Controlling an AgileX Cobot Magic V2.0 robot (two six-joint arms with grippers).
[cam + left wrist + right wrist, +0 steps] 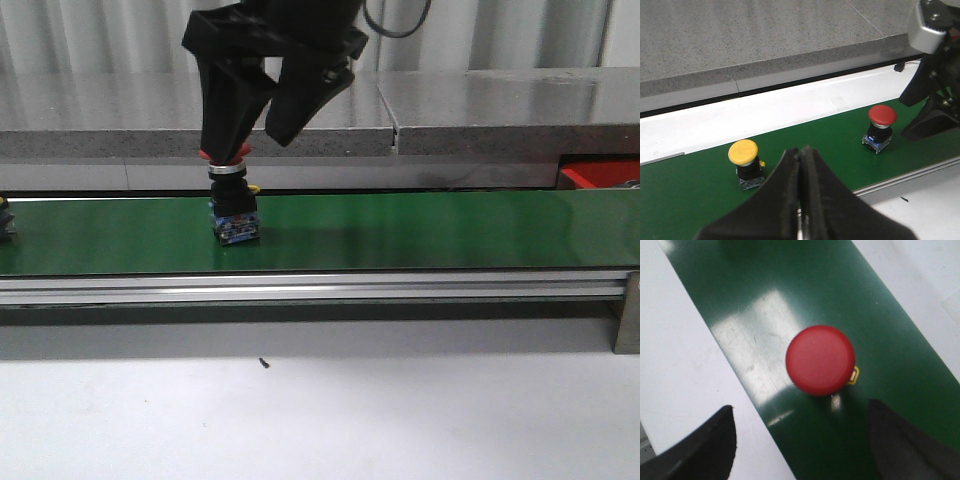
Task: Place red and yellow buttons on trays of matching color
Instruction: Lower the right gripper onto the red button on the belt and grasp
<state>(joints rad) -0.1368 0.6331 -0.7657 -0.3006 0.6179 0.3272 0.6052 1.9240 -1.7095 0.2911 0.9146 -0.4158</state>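
Note:
Green belt [807, 415] shows between my right gripper's fingers in the right wrist view, so closing now would miss. My right gripper should lower about 3 cm toward the red cap before it closes.
A red button [232, 205] stands upright on the green belt [430, 232]; in the right wrist view its round cap [820, 360] sits just ahead of the fingers. My right gripper [255, 148] hangs open directly over it, one finger on each side and not touching. A yellow button [743, 152] stands on the belt further left, a little beyond my left gripper [801, 155], which is shut on nothing. The left gripper is out of the front view. A corner of the red tray [603, 175] shows at the far right behind the belt. The yellow tray is out of view.
A grey stone ledge [470, 110] runs behind the belt. A metal rail [320, 288] borders the belt's near side, with white tabletop [320, 410] in front. The right arm [935, 95] shows in the left wrist view beside the red button [882, 116].

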